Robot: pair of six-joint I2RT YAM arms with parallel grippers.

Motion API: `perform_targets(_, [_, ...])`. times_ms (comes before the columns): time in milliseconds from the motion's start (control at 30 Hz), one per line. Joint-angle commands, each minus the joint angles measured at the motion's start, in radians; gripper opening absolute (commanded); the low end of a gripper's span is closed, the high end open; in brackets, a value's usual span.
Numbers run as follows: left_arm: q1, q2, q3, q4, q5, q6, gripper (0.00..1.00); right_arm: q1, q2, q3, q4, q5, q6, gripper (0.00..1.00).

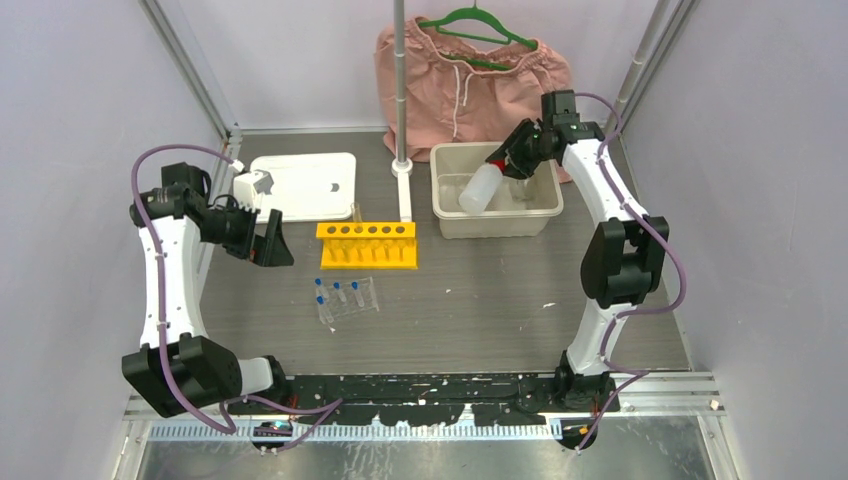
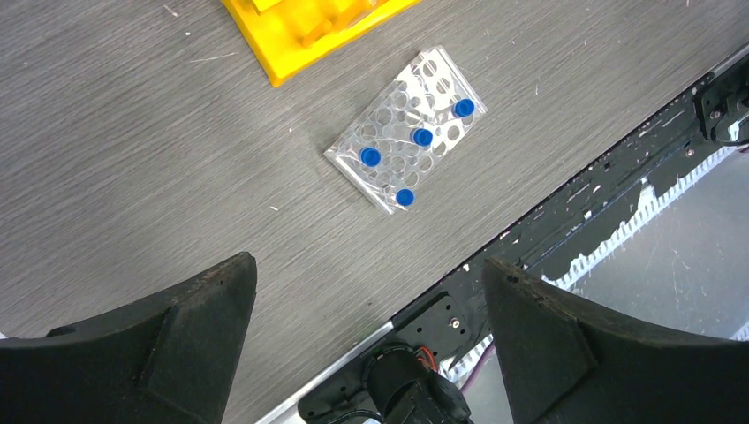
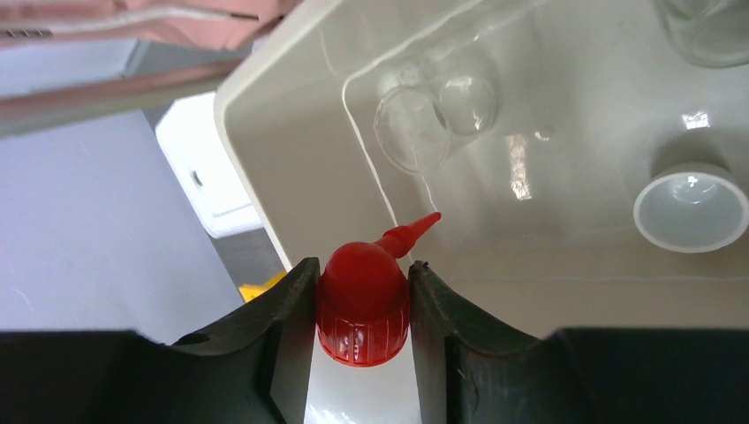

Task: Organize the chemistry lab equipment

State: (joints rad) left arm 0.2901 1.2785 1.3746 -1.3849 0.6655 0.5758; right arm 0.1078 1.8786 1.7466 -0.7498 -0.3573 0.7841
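Observation:
My right gripper should keep holding the bottle for now and lower it about 10 cm first, then let go. The bottle (image 1: 478, 188) is tilted well above the bin's bottom and would drop if I opened now.
My right gripper (image 1: 512, 160) (image 3: 364, 305) is shut on the red cap of the white squeeze bottle (image 1: 478, 188) (image 3: 364, 309). It holds the bottle tilted over the pale bin (image 1: 495, 222) (image 3: 283, 150), red nozzle pointing into it. Small clear beakers (image 3: 424, 119) lie inside the bin. The yellow holed rack (image 1: 366, 246) (image 2: 300, 31) stands mid-table. In front of it lies a clear holed tray (image 1: 348, 298) (image 2: 437, 79) with several blue-capped tubes (image 2: 422, 137). My left gripper (image 1: 268, 240) (image 2: 369, 274) hangs open and empty above the table, left of the rack.
A flat white lid (image 1: 300, 185) lies at the back left. A metal pole (image 1: 401, 90) rises behind the rack. Pink shorts (image 1: 470, 75) hang on a green hanger at the back. A white cup (image 3: 691, 208) sits in the bin.

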Motion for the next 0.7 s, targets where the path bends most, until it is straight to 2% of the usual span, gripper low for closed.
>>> perform_targets(0, [0.006, 0.014, 0.012, 0.035, 0.025, -0.007, 0.97, -0.018, -0.04, 0.033, 0.085, 0.012, 0.084, 0.01])
perform_targets(333, [-0.006, 0.178, 0.025, 0.096, 0.003, 0.015, 0.9, 0.009, 0.036, 0.004, 0.109, 0.187, 0.067, 0.02])
perform_targets(533, [-0.064, 0.316, 0.09, 0.158, -0.112, 0.012, 0.88, 0.059, 0.019, -0.074, 0.172, 0.326, 0.063, 0.06])
perform_targets(667, [-0.077, 0.403, 0.154, 0.158, -0.135, 0.007, 0.87, 0.073, 0.018, -0.091, 0.221, 0.354, 0.094, 0.06])
